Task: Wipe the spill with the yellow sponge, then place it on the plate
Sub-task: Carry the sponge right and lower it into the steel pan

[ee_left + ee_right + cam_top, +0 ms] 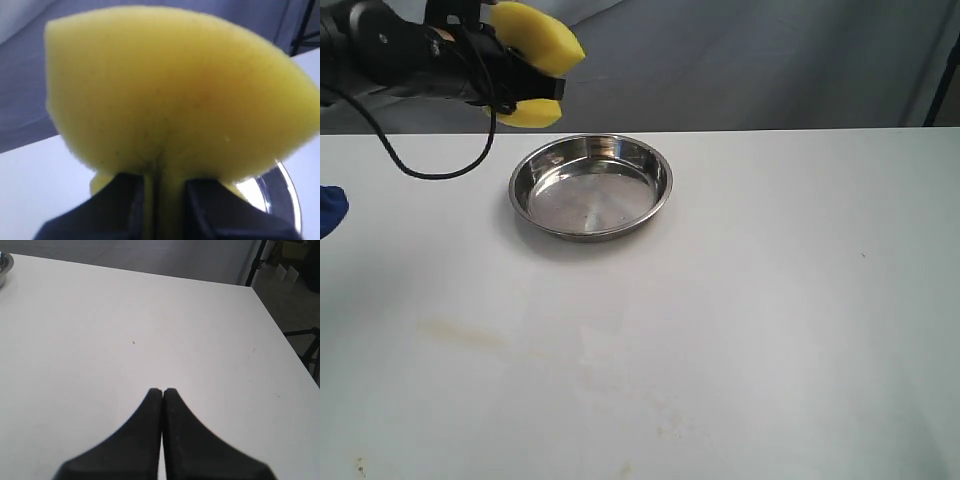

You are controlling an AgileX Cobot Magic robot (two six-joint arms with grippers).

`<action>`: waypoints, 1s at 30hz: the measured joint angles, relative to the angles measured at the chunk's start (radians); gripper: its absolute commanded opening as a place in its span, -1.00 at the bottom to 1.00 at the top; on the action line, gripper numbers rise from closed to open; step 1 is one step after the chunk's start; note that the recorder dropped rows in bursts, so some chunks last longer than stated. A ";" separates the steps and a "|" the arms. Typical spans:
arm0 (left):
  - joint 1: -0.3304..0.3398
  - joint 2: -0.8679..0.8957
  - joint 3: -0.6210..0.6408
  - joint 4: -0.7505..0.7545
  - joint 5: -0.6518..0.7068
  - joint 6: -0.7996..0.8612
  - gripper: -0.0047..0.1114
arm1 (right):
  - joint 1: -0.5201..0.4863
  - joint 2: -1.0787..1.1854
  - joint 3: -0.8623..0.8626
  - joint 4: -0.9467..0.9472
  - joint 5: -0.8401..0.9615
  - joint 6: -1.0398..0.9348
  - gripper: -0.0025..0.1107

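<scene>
The yellow sponge (542, 40) is high above the steel plate's rim (590, 139). It is too early to release the sponge, so my left gripper should keep holding it and first lower it about 16 cm and move it about 7 cm across, over the plate.
My left gripper (535, 85) is shut on the yellow sponge (542, 40), squeezing its middle so both ends bulge out. It hangs in the air above the table's far edge, up and to the left of the plate (590, 233). In the left wrist view the sponge (175, 85) fills most of the picture between the black fingers (120, 200), and a sliver of the plate (282, 192) shows behind it. Only a faint yellowish smear (460, 335) marks the table where the spill would be. The right gripper (162, 390) is shut on nothing, above bare table.
A blue object (330, 210) pokes in at the table's left edge. A black cable (430, 172) hangs in a loop from the left arm. Tiny specks (360, 465) dot the near left corner. The plate's rim (2, 265) shows in the right wrist view.
</scene>
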 measured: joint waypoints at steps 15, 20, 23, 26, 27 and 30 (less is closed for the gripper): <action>-0.031 0.353 -0.188 -0.016 -0.141 0.000 -0.92 | 0.000 0.000 0.000 0.000 0.000 0.000 -0.96; -0.083 0.377 -0.199 0.052 -0.141 0.002 -0.92 | 0.000 0.000 0.000 0.000 0.000 0.000 -0.96; -0.097 0.401 -0.199 0.098 -0.139 0.002 -0.92 | 0.000 0.000 0.000 0.000 0.000 0.000 -0.96; -0.099 0.428 -0.199 0.114 -0.125 0.004 -0.91 | 0.000 0.000 0.000 0.000 0.000 0.000 -0.96; -0.099 0.433 -0.199 0.114 -0.121 0.004 -0.90 | 0.000 0.000 0.000 0.000 0.000 0.000 -0.96; -0.099 0.438 -0.199 0.117 -0.108 0.004 -0.78 | 0.000 0.000 0.000 0.000 0.000 0.000 -0.96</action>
